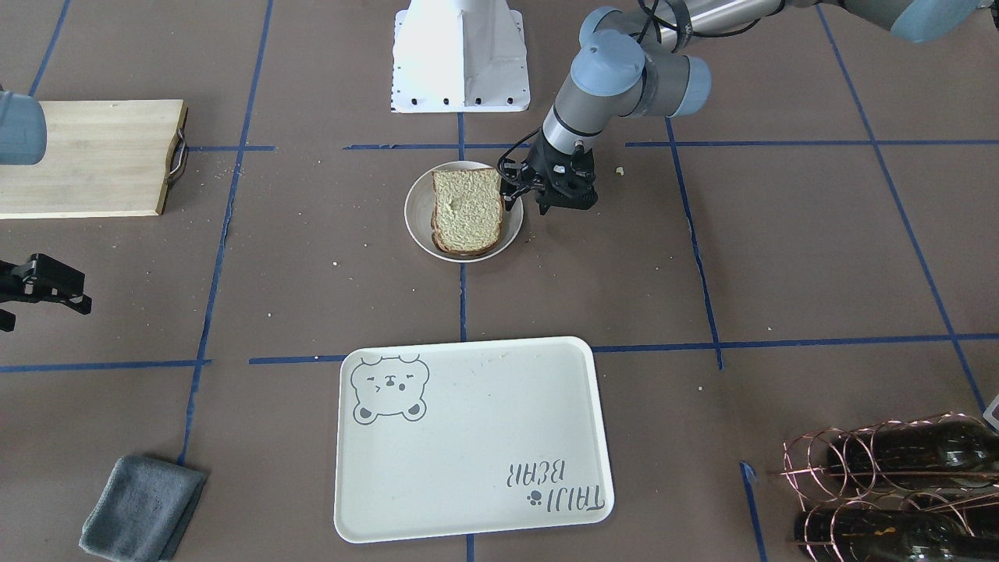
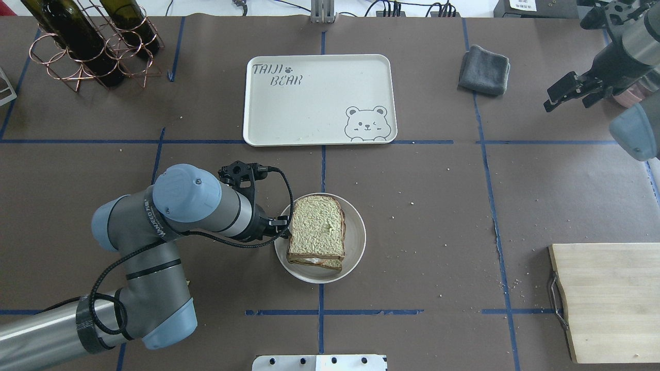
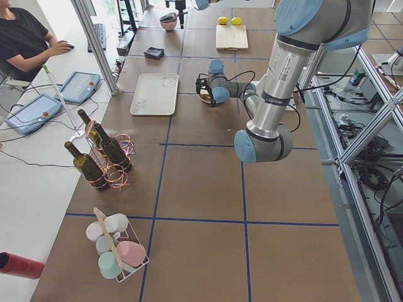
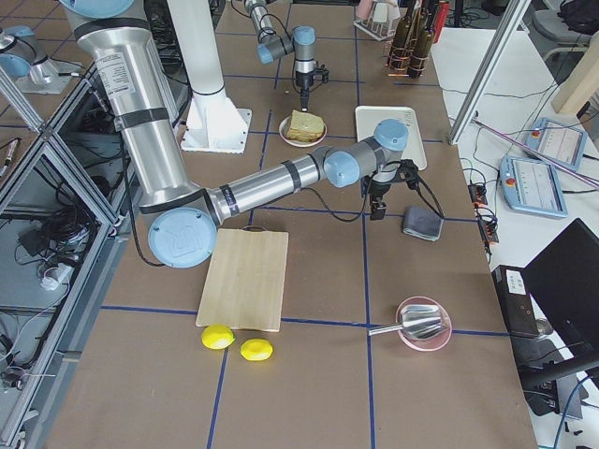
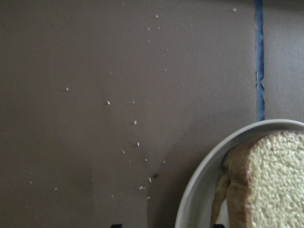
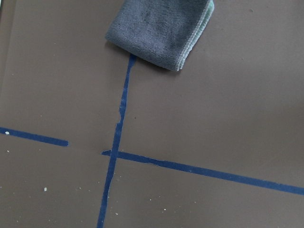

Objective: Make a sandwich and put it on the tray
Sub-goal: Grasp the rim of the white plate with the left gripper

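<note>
The loose sandwich (image 1: 468, 214) covers the middle of the plate and leaves room for fingers only at the rim, so my left gripper should next grab the plate by its bare rim (image 1: 520, 211).
The sandwich (image 1: 467, 211) (image 2: 317, 232), two grainy bread slices with a thin white layer between them, lies on a round off-white plate (image 1: 414, 222) (image 2: 357, 242) at mid-table. My left gripper (image 1: 531, 203) (image 2: 282, 234) is low at the plate's edge on the robot's left. It is open, and in the left wrist view its jaws stand either side of the plate rim (image 5: 204, 166), beside the sandwich (image 5: 270, 180). The cream bear tray (image 1: 468, 445) (image 2: 309, 103) is empty on the table's far side. My right gripper (image 1: 35, 285) (image 2: 567, 93) is open and empty, raised far to the robot's right.
A wooden cutting board (image 1: 86, 156) (image 2: 608, 299) lies near the robot's right. A folded grey cloth (image 1: 140, 507) (image 2: 484, 69) (image 6: 161, 28) lies beside the tray. A copper rack with wine bottles (image 1: 897, 484) (image 2: 87, 41) stands at the far left corner. Crumbs dot the brown table.
</note>
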Robot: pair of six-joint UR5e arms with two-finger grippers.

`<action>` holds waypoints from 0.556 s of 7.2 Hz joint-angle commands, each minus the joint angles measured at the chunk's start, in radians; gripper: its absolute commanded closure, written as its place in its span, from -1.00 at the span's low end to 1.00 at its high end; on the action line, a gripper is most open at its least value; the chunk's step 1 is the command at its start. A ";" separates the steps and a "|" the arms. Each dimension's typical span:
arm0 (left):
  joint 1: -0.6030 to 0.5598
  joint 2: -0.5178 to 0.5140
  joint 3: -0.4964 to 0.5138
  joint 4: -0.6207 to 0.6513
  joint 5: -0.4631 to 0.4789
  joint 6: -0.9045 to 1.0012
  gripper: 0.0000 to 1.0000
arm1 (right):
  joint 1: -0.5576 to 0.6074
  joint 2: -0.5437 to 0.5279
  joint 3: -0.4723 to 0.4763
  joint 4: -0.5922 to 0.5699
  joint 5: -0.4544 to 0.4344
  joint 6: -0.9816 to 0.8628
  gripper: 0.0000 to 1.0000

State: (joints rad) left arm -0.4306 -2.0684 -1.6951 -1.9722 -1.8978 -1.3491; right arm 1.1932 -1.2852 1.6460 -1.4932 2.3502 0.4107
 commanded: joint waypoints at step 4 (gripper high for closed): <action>0.012 -0.016 0.028 -0.010 0.002 -0.007 0.73 | 0.016 -0.011 -0.005 0.002 0.009 -0.009 -1.00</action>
State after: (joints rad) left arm -0.4196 -2.0828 -1.6715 -1.9758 -1.8967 -1.3549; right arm 1.2063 -1.2958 1.6411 -1.4911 2.3591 0.4020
